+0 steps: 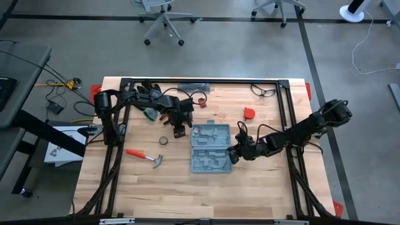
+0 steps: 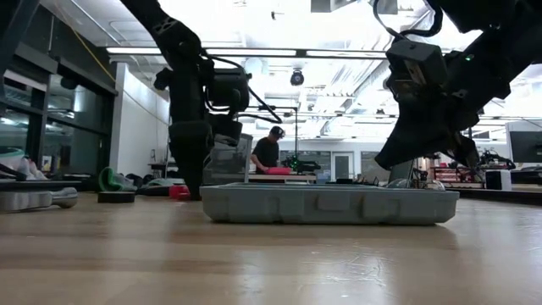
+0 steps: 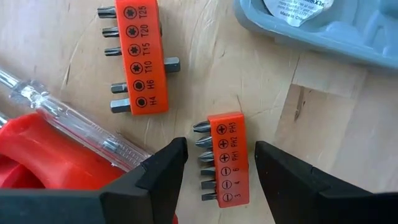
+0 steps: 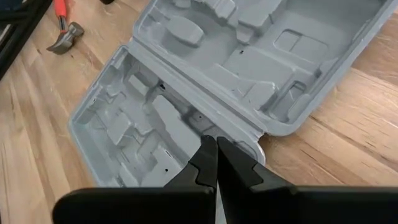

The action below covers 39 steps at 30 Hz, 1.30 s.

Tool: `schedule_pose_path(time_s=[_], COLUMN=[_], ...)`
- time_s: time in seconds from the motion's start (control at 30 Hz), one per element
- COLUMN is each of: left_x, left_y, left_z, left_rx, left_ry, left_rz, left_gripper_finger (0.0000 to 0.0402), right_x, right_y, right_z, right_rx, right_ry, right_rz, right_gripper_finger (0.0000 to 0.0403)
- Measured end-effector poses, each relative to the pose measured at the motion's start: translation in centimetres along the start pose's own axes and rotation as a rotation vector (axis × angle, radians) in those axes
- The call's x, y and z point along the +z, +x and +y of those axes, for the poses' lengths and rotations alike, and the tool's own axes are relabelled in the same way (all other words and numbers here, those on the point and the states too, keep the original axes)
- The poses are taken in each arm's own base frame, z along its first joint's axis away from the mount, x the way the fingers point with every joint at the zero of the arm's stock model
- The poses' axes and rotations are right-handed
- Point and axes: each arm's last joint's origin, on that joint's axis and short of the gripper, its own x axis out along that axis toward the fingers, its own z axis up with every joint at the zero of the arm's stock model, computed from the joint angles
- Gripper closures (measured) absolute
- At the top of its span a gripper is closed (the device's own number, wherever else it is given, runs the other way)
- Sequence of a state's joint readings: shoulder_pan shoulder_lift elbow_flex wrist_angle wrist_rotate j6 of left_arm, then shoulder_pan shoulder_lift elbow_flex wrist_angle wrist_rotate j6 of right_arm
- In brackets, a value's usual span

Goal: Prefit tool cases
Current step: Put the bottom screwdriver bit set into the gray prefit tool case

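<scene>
I should grab the small orange bit holder with my left gripper next, across its bit tips and the back of its orange body (image 3: 230, 165), as its bits point toward one of my open fingers.
The blue-grey tool case (image 1: 209, 148) lies open at the table's middle. Both halves rest flat on their outer shells, with the moulded recesses (image 4: 186, 93) facing up. My right gripper (image 4: 216, 146) is shut, its tips at the case's right rim by the hinge. My left gripper (image 3: 221, 155) stands open just left of the case's far half, pointing down. Its fingers stand on either side of a small orange bit holder (image 3: 228, 149) that lies flat on the table, and a gap shows on each side. My right gripper's shut fingertips (image 4: 208, 155) come slanting down from the table's right side at the case's rim beside the hinge (image 4: 239, 134). Whether they touch the rim I cannot tell.
A second orange bit holder (image 3: 140, 59), a clear-handled screwdriver and a red-handled tool lie beside my left gripper. A red-handled hammer (image 1: 145, 156) and a small ring (image 1: 164, 140) lie left of the case. A red item (image 1: 250, 112) and glasses (image 1: 262, 91) lie farther back.
</scene>
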State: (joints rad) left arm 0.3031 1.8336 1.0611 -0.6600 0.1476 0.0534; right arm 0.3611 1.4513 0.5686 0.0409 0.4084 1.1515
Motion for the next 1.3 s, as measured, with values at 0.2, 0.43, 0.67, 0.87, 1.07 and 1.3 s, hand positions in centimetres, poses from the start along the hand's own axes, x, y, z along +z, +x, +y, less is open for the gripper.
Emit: schedule_pose_path(time_s=[0.2,0.43,0.67,0.87,1.07,1.3], left_x=[0.0,-0.1,-0.1,-0.2,-0.3,-0.5], left_y=[0.0,0.8,1.6,1.6,1.1,-1.4], left_z=[0.1,-0.3,-1.8,-2.1,-2.2,-4.4], left_rx=[0.051,0.001,0.115,0.108,0.071,-0.030], left_ry=[-0.023,-0.019,0.023,-0.005,-0.028,-0.069], left_rz=[0.003,0.034,0.066,0.068,0.062,-0.031], left_gripper_finger=[0.0210,0.0203,0.0260,0.0327,0.0327,0.0327], right_x=[0.0,-0.1,-0.1,-0.1,-0.1,-0.2], right_y=[0.0,0.0,0.0,0.0,0.0,0.0], right_z=[0.0,-0.1,-0.2,-0.2,-0.2,-0.1], right_rx=[-0.001,-0.013,-0.016,-0.016,-0.015,-0.004], right_ry=[-0.005,-0.011,-0.012,-0.012,-0.012,-0.013], right_rz=[0.000,0.005,0.007,0.007,0.010,0.036], right_gripper_finger=[0.0402,0.0402,0.0402,0.0402,0.0402,0.0402])
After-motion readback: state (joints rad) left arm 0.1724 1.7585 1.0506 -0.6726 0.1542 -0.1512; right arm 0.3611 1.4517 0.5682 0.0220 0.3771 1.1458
